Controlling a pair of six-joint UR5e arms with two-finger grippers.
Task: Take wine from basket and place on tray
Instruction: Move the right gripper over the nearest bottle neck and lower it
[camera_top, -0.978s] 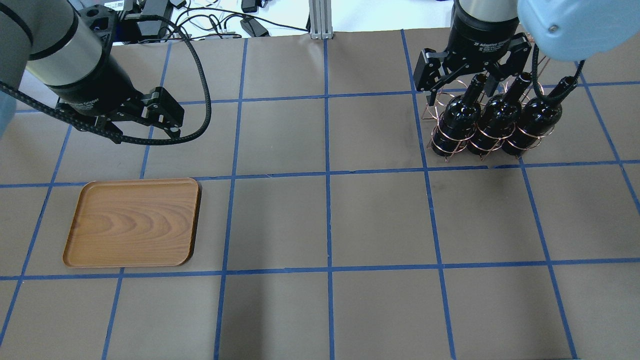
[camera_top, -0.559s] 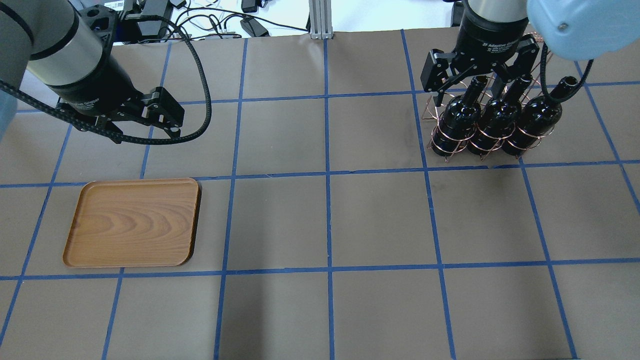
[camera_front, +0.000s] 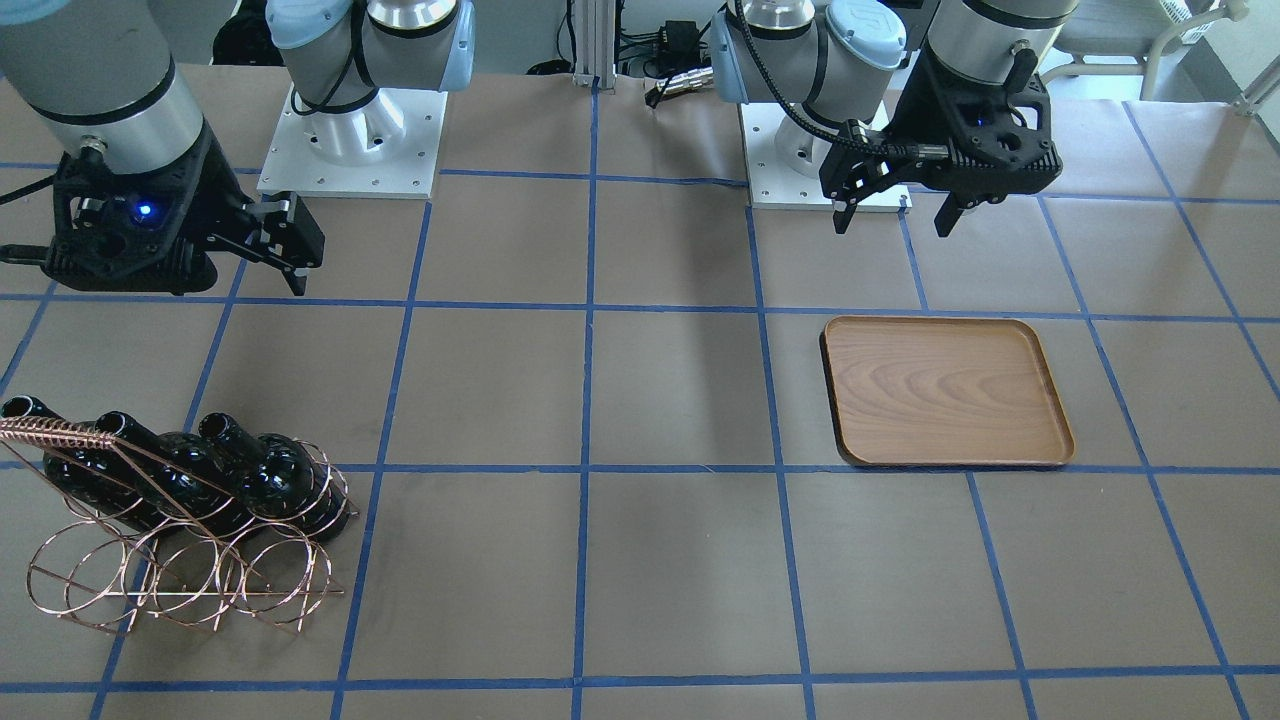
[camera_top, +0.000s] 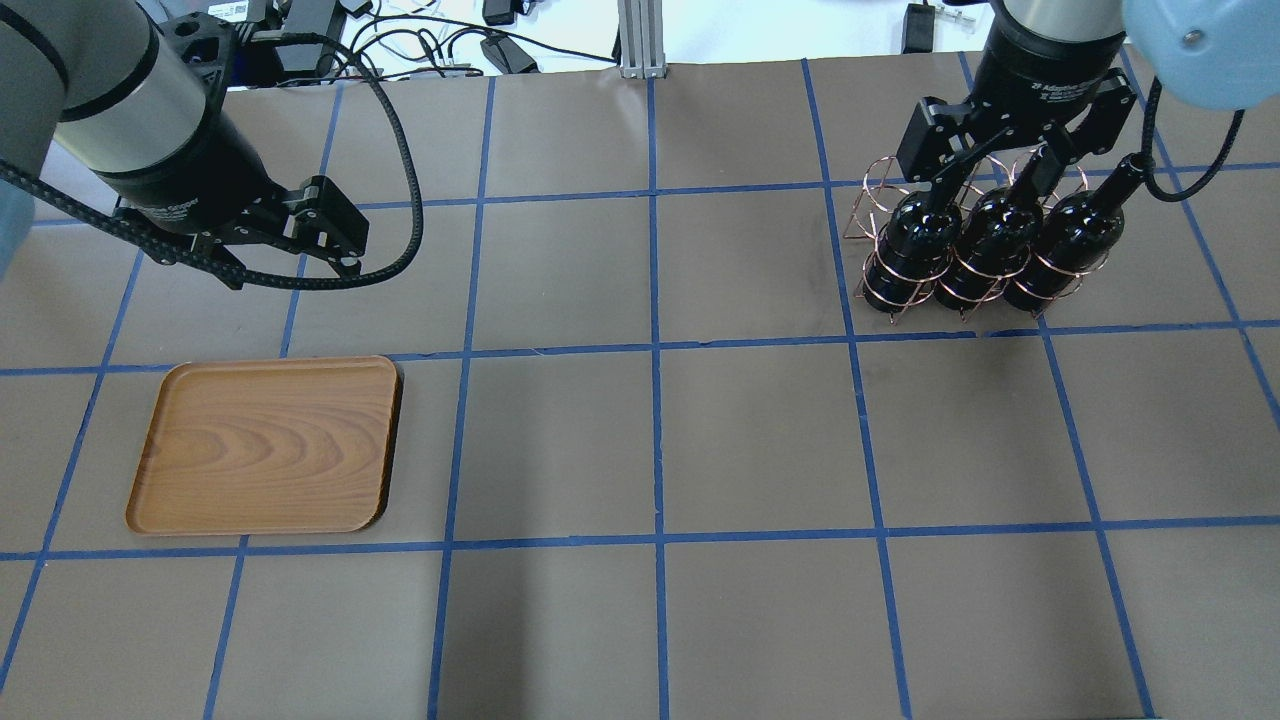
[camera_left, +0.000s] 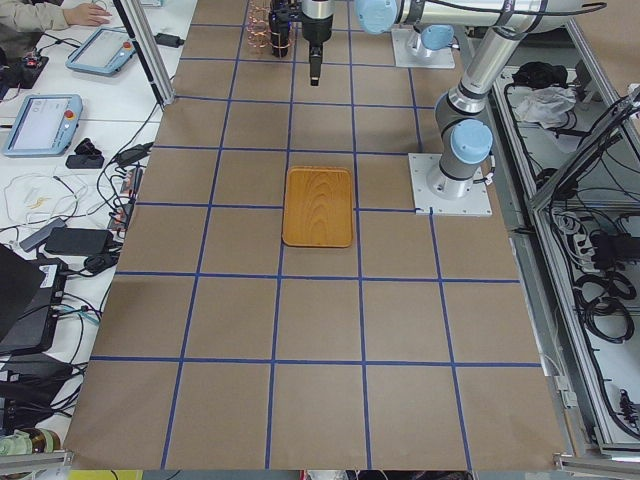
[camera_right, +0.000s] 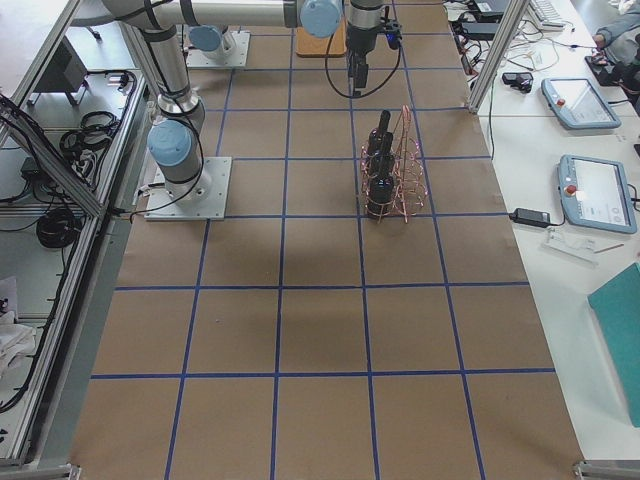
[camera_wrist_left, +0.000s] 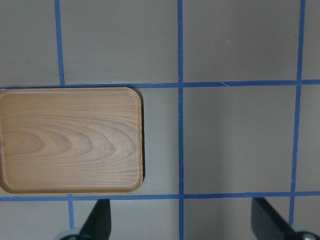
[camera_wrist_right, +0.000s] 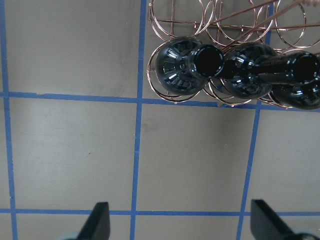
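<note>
The right gripper grips the middle wine bottle by its neck (camera_front: 130, 434) next, to take the wine from the basket to the tray (camera_front: 948, 390).
Three near-black wine bottles (camera_top: 915, 240) lean side by side in the copper wire basket (camera_top: 868, 207) at the table's right, necks pointing up toward the robot. They also show in the front view (camera_front: 275, 480) and the right wrist view (camera_wrist_right: 187, 62). My right gripper (camera_top: 985, 178) hangs open and empty above the necks, touching none; its fingers (camera_wrist_right: 100, 220) stand wide apart. The wooden tray (camera_top: 265, 445) lies bare at the left. My left gripper (camera_top: 335, 235) is open and empty, held above the table behind the tray (camera_wrist_left: 70, 140).
Brown table cover with a blue tape grid. The basket's coiled handle (camera_front: 50, 432) runs over the bottle necks. Cables and boxes (camera_top: 420, 40) lie beyond the table's far edge. The arm bases (camera_front: 350, 140) stand at the robot's side.
My right gripper has shifted to the right in the overhead view, from around the leftmost bottle's neck to above the middle necks, still open. The left arm, bottles and tray have not moved.
</note>
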